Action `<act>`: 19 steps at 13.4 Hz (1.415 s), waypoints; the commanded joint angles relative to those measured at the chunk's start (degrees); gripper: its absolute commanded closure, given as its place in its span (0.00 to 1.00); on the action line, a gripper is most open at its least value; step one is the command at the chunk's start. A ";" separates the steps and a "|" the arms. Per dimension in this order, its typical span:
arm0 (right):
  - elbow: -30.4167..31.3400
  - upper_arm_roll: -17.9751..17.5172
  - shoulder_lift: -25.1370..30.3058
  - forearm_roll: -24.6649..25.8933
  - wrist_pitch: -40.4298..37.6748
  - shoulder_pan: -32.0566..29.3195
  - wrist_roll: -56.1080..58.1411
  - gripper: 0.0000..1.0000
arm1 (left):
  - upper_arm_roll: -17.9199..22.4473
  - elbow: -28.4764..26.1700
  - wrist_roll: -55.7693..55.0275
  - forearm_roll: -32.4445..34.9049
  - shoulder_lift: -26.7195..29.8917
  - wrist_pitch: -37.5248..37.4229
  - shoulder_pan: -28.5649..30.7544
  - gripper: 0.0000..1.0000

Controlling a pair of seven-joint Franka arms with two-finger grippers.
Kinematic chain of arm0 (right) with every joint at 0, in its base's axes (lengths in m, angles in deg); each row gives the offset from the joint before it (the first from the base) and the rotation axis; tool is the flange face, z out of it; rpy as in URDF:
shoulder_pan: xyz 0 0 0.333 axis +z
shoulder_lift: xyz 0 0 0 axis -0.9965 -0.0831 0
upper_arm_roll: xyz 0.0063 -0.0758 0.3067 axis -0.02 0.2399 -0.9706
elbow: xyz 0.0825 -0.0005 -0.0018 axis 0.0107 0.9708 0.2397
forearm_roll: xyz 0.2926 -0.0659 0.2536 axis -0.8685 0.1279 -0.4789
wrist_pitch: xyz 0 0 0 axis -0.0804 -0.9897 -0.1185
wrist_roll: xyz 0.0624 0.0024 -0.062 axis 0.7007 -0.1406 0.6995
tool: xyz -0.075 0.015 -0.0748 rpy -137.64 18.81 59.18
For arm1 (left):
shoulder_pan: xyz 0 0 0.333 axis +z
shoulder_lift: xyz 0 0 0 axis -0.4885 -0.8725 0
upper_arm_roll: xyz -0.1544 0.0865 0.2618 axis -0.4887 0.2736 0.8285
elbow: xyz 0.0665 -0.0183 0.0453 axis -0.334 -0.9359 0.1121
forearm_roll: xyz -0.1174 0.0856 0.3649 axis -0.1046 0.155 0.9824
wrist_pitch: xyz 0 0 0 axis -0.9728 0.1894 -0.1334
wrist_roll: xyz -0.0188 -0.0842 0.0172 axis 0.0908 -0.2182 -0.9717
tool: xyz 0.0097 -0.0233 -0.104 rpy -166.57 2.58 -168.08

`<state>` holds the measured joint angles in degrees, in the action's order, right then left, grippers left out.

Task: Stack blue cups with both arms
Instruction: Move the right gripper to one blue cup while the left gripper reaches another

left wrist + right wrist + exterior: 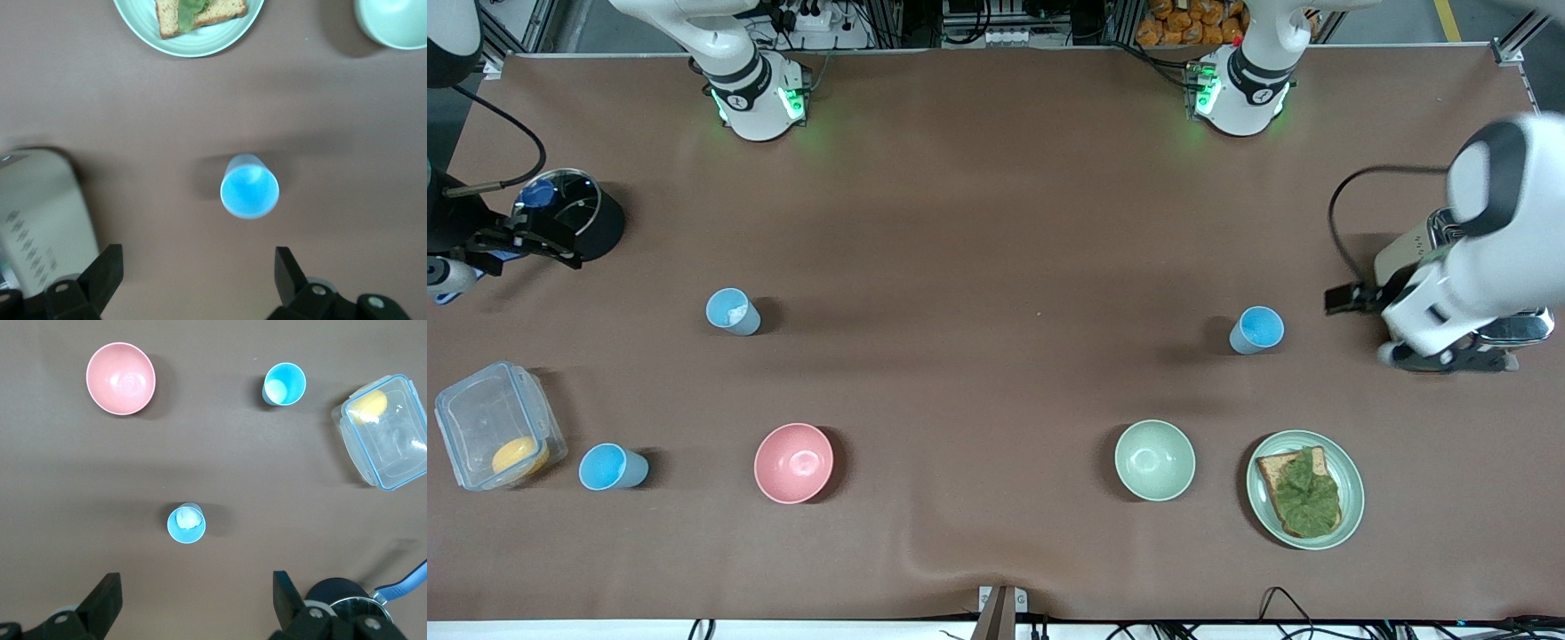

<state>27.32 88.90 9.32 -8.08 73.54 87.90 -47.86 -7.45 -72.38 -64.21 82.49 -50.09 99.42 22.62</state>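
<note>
My left gripper picks up the bright cup by its rim (1264,326) (249,193) next, to stack it with the paler one.
Three blue cups stand upright on the brown table. A paler one (733,311) with a whitish inside is toward the right arm's end; it shows in the right wrist view (186,523). A bright one (1256,330) is toward the left arm's end and shows in the left wrist view (249,187). The third (612,468) (285,384) stands beside the clear box. My left gripper (1345,298) (198,273) hangs open beside the bright cup, holding nothing. My right gripper (538,238) (197,600) hangs open near the black pot, apart from the paler cup.
A pink bowl (793,462) and a pale green bowl (1154,460) sit nearer the front camera. A plate (1352,484) carries bread with lettuce. A clear box (494,427) holds something yellow. A metal toaster (1516,327) is under the left arm, a black pot (600,222) under the right.
</note>
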 commanded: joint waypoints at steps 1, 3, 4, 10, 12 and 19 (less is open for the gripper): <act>-1.21 -0.28 -0.67 0.78 -0.81 -1.00 -0.60 0.00 | -0.14 -9.17 0.42 -0.02 1.61 8.50 0.56 0.00; -1.21 -0.19 -1.28 0.34 -0.81 -1.61 -0.86 0.00 | -0.31 -14.70 0.33 -0.11 1.96 14.66 0.56 0.00; -1.21 -0.19 -2.76 -0.01 -0.72 -1.35 -0.43 0.00 | -0.66 -16.82 0.24 -0.20 2.14 16.34 0.13 0.00; 0.18 -0.46 -8.66 -3.97 2.35 -0.74 -0.07 0.00 | -1.98 -24.05 -1.16 -0.11 0.74 26.89 -0.14 0.00; 5.61 -0.46 -8.40 -3.97 6.72 -0.04 -0.07 0.00 | -1.98 -23.96 -1.25 -0.02 -1.19 27.78 -0.31 0.00; 25.74 -0.63 -6.38 -3.97 23.50 1.11 0.02 0.00 | -1.98 -22.47 -1.16 0.50 -5.15 29.80 -0.58 0.00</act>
<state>46.38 88.15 -0.04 -11.47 92.55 88.98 -47.90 -9.41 -95.74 -64.77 82.47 -54.89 128.92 22.28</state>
